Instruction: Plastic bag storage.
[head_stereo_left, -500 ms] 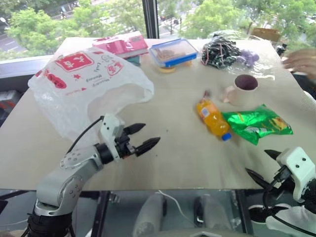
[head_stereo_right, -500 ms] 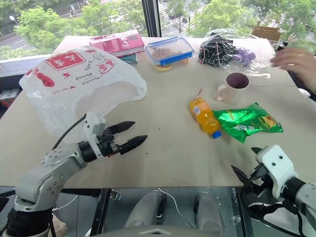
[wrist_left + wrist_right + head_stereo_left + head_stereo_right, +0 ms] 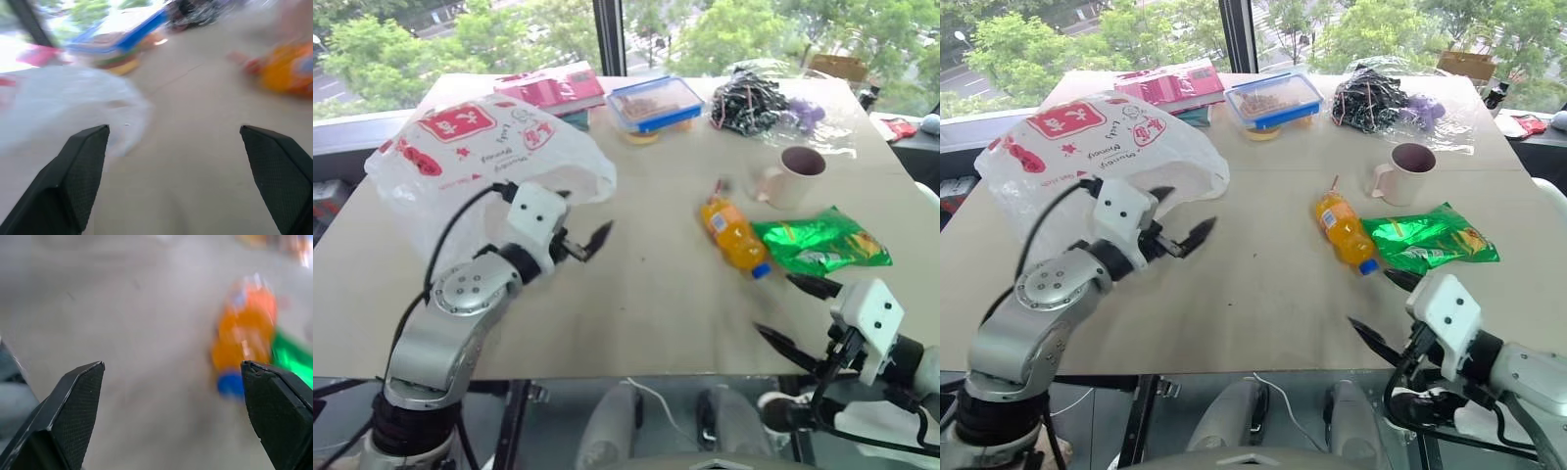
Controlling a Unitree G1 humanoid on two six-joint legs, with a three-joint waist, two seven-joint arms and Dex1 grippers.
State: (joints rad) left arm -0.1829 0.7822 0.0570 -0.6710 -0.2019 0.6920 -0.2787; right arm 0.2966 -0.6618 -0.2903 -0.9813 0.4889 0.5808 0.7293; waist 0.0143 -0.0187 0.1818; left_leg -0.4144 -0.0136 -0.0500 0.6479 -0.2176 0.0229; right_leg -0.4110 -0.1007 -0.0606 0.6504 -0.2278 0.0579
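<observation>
The plastic bag needs to be pinched next by its loose upper edge (image 3: 597, 168) with the robot's left gripper, because the thin film (image 3: 499, 162) lies slack and puffed across the table.
The plastic bag (image 3: 460, 162), crinkly white with red print, lies puffed up on the left half of the table; it also shows as a white blur in the left wrist view (image 3: 63, 107). My left gripper (image 3: 585, 215) hovers open just off the bag's near right edge, pointing across the table with nothing between its fingers. Over the table's front edge on the right, my right gripper (image 3: 775, 305) stands open and empty, pointing toward the orange bottle (image 3: 244, 342).
An orange drink bottle (image 3: 734, 233), a green snack packet (image 3: 822, 245) and a mug (image 3: 793, 174) lie right of centre. At the back are a pink book (image 3: 553, 90), a blue-lidded container (image 3: 656, 103) and wrapped dark cables (image 3: 749, 103). Bare tabletop (image 3: 646, 284) lies between the grippers.
My left gripper has risen and moved forward to the bag's edge. My right gripper has come up and inward over the front edge. A person's hand at the far right has gone.
</observation>
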